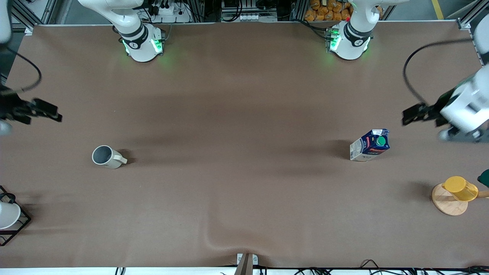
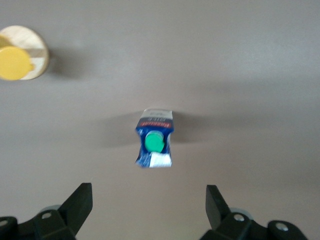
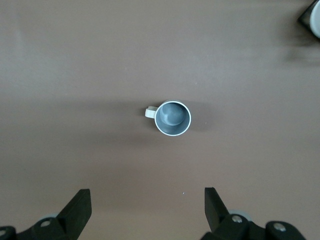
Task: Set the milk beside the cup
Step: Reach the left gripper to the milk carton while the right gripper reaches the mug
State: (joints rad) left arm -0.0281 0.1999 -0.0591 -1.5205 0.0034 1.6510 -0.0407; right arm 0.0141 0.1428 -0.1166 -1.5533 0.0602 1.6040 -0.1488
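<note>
I will put the milk beside the cup [image 1: 107, 156], so next I should grab the milk with my left gripper by its upper end below the green cap [image 1: 376, 144].
The milk [image 1: 369, 145] is a blue and white carton with a red band and green cap. It stands upright toward the left arm's end of the table and shows in the left wrist view [image 2: 154, 145]. The cup [image 1: 106, 157] is an off-white mug with a grey inside, upright toward the right arm's end, also in the right wrist view [image 3: 172, 118]. My left gripper [image 1: 412, 114] [image 2: 149, 202] is open and empty, up in the air beside the milk. My right gripper [image 1: 49, 110] [image 3: 147, 205] is open and empty, high near the table's end.
A yellow cup [image 1: 460, 188] on a round wooden base [image 1: 447, 202] stands nearer the front camera than the milk, also in the left wrist view [image 2: 15, 62]. A white cup in a black wire frame [image 1: 9, 217] stands at the right arm's end.
</note>
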